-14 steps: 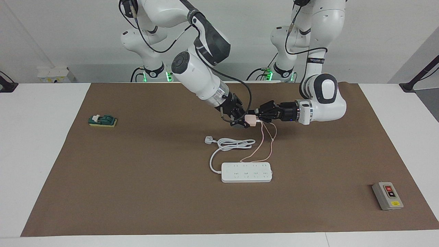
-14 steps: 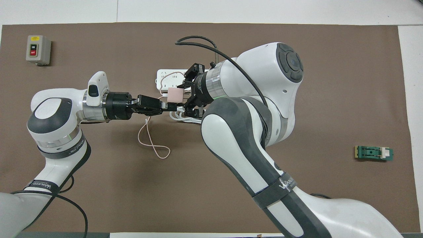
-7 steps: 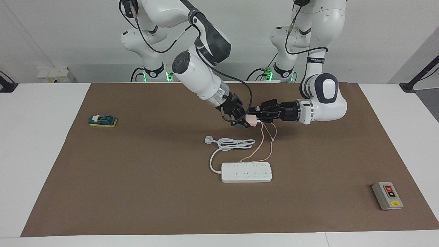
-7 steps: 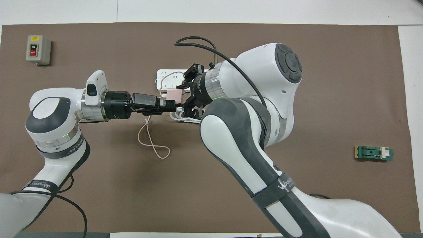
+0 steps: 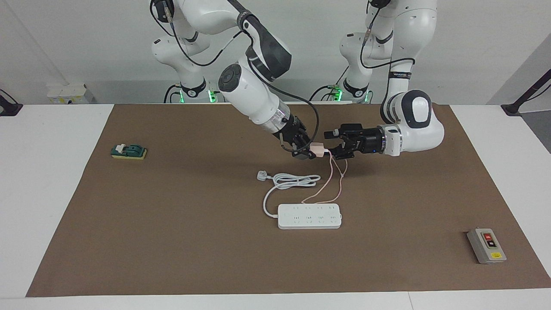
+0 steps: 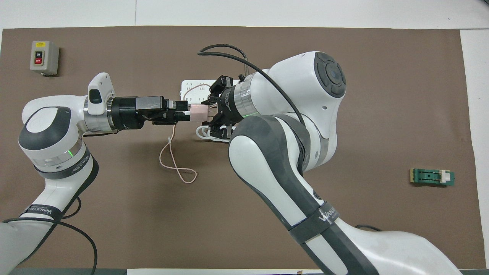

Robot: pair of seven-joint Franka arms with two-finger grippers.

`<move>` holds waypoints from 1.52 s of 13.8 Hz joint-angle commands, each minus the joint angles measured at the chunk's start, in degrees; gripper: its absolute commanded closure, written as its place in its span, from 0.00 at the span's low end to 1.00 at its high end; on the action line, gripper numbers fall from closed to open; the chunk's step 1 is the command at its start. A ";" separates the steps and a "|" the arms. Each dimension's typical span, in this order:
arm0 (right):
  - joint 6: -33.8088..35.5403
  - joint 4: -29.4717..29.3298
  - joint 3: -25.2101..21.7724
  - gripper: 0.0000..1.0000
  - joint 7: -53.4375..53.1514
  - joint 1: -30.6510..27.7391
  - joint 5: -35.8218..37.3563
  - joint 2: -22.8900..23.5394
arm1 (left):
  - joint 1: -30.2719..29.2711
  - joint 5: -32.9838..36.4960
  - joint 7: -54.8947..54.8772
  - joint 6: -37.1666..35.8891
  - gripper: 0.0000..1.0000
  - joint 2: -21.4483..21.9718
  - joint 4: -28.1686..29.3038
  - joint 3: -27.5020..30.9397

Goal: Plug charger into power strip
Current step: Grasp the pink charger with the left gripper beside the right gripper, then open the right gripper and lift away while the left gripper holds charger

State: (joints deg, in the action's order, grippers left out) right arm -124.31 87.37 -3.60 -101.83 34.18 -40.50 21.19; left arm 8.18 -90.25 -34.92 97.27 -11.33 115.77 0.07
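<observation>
My left gripper grabs the pale-pink charger by its cube-shaped body next, to plug it into the white power strip.
The pale-pink charger hangs in the air above the mat, with my right gripper shut on it. Its thin pink cable droops in loops to the mat. My left gripper is level with the charger on its cable side, open, its tips just clear of the cube. The white power strip lies flat on the mat, farther from the robots than both grippers. In the overhead view the right arm hides most of it.
The strip's thick white cord and three-pin plug lie coiled between the strip and the grippers. A grey button box sits toward the left arm's end. A green and yellow block sits toward the right arm's end.
My left gripper has opened and drawn back from beside the charger toward its own end. The right gripper keeps hold of the charger, barely moved.
</observation>
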 commanded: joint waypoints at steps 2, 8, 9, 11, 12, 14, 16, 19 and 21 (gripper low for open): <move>0.04 0.26 0.08 1.00 0.84 -0.08 0.51 -0.36 | 0.51 -0.62 -0.41 2.48 0.11 -1.15 -1.07 -0.16; -0.05 0.17 0.08 1.00 0.84 -0.08 0.50 -0.36 | 0.87 -0.54 -0.41 1.88 1.00 -1.15 -1.33 -0.16; -0.05 0.17 0.08 1.00 0.84 -0.08 0.42 -0.36 | 0.78 -0.54 -0.41 1.79 1.00 -1.15 -1.33 -0.24; -0.05 0.17 0.08 1.00 0.84 -0.08 0.42 -0.36 | 0.78 -0.54 -0.41 1.70 1.00 -1.15 -1.33 -0.25; -0.05 0.17 0.08 1.00 0.84 -0.08 0.42 -0.36 | 0.78 -0.36 -0.41 1.78 1.00 -1.15 -1.33 -0.16; -0.05 0.17 0.08 1.00 0.84 -0.08 0.42 -0.36 | 0.78 0.17 -0.32 1.78 1.00 -1.15 -1.33 -0.25; -0.05 0.17 0.08 1.00 0.84 -0.08 0.42 -0.36 | 0.69 0.17 -0.32 1.70 1.00 -1.15 -1.33 -0.25; -0.05 0.17 0.08 1.00 0.84 -0.08 0.42 -0.36 | 0.69 0.17 -0.32 1.70 1.00 -1.15 -1.42 -0.25; 0.04 0.17 0.08 1.00 0.84 -0.08 0.42 -0.36 | 0.34 0.34 -0.15 1.61 1.00 -1.15 -1.68 -0.25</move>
State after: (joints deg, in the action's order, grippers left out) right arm -124.15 87.30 -3.79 -101.83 34.09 -40.41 20.98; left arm 8.57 -90.13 -35.25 99.38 -11.84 115.56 -0.06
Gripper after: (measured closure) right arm 0.515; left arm 0.656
